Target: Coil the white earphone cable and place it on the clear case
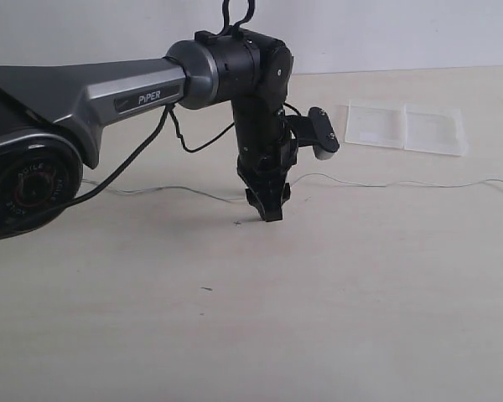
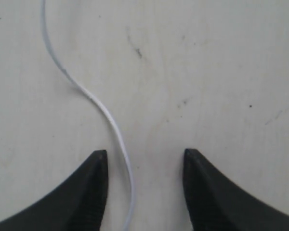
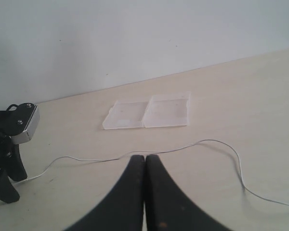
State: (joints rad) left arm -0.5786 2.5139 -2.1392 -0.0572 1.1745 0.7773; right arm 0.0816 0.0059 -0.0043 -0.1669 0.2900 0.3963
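The white earphone cable needs to be coiled for the clear case (image 1: 407,127), so my left gripper needs to grab the cable by its middle part (image 1: 233,199) next.
The white earphone cable (image 1: 419,185) lies stretched out in a long, thin line across the table. My left gripper (image 1: 267,209) points straight down at the table in the middle. Its jaws are open, and in the left wrist view the cable (image 2: 111,118) runs between the fingers, close to one fingertip (image 2: 98,156) of the left gripper (image 2: 145,154). Nothing is gripped. The clear case (image 1: 407,127) lies open and flat at the back right, beyond the cable, with nothing on it. My right gripper (image 3: 145,156) is shut and empty, facing the cable (image 3: 172,151) and the case (image 3: 147,114).
A black robot cable (image 1: 193,142) hangs in a loop beside the left arm (image 1: 109,92). The table meets a white wall (image 1: 386,33) at the back. The left arm's wrist camera (image 3: 24,122) shows at the edge of the right wrist view.
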